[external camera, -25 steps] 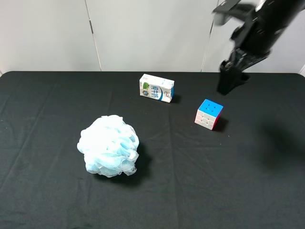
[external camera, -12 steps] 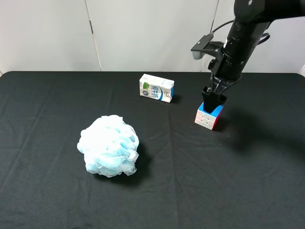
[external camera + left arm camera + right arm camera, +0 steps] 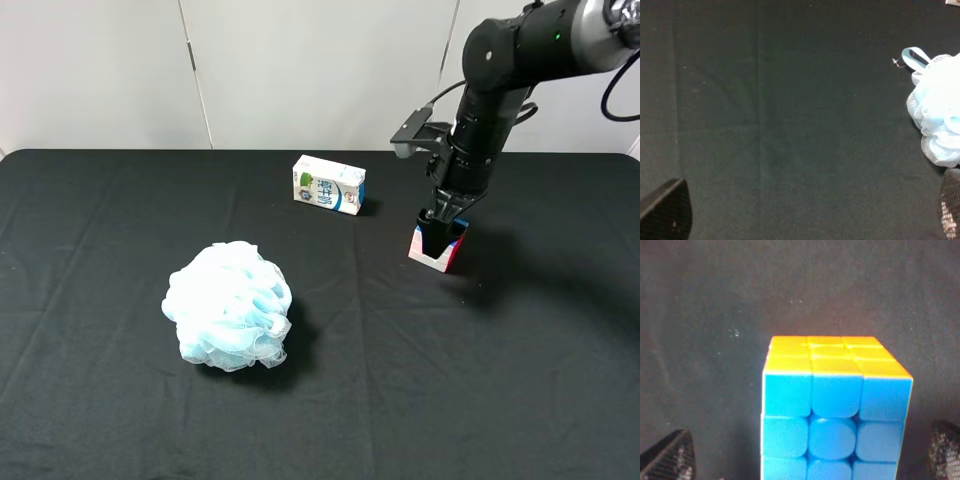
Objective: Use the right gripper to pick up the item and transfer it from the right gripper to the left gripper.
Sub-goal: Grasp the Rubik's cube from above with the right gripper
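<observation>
My right gripper should go lower before it closes on the cube, since the cube's pale pink side (image 3: 433,264) reaches below my fingers near its blue top (image 3: 461,224).
The item, a small cube (image 3: 428,257) with a blue top and pale pink side, sits on the black table right of centre. My right gripper (image 3: 441,232) points straight down onto it, covering most of the top. In the right wrist view the cube (image 3: 835,405) shows blue and orange faces, and the fingertips (image 3: 670,460) stand wide apart on either side of it, not touching; the right gripper (image 3: 807,457) is open. My left gripper (image 3: 807,210) is open and empty above bare cloth; its arm is out of the exterior view.
A pale-blue mesh sponge (image 3: 229,307) lies left of centre and also shows in the left wrist view (image 3: 937,115). A white-blue milk carton (image 3: 329,185) lies at the back, left of the cube. The black cloth (image 3: 120,220) covers the table.
My right arm has swung in from the upper right and come down, so its open jaws now straddle the cube. The cube, sponge and carton have not moved.
</observation>
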Tool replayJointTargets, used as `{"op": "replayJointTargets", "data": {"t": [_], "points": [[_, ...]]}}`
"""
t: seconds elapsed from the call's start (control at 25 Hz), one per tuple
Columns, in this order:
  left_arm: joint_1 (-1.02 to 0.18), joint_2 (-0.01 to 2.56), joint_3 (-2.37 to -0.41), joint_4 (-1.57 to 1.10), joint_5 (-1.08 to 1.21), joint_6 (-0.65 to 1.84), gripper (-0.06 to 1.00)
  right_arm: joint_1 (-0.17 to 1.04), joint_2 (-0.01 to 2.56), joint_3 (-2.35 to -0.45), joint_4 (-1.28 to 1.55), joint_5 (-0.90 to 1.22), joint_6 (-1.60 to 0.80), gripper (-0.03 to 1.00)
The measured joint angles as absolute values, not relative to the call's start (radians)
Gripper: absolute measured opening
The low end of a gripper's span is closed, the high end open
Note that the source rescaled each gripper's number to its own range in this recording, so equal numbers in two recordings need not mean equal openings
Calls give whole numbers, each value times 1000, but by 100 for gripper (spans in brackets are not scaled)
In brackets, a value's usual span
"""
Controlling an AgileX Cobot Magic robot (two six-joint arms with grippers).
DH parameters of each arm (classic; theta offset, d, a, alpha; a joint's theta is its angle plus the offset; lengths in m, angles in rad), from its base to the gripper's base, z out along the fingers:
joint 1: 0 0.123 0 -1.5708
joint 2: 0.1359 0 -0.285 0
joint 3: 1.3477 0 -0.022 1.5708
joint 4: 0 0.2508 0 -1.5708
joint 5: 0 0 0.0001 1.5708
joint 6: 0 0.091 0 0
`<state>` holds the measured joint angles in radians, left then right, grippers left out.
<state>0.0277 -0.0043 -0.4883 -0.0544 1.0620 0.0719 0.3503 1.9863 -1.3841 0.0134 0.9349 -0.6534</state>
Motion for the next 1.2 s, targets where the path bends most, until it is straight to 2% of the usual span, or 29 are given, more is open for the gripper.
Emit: {"op": "replayJointTargets", "data": {"t": [0.84, 1.2], "points": [[28, -4, -488, -54, 1062, 72, 96, 350, 2066, -1385, 15, 840, -641, 99], [28, -4, -488, -54, 1062, 72, 96, 289, 2066, -1385, 87, 839, -638, 99]]}}
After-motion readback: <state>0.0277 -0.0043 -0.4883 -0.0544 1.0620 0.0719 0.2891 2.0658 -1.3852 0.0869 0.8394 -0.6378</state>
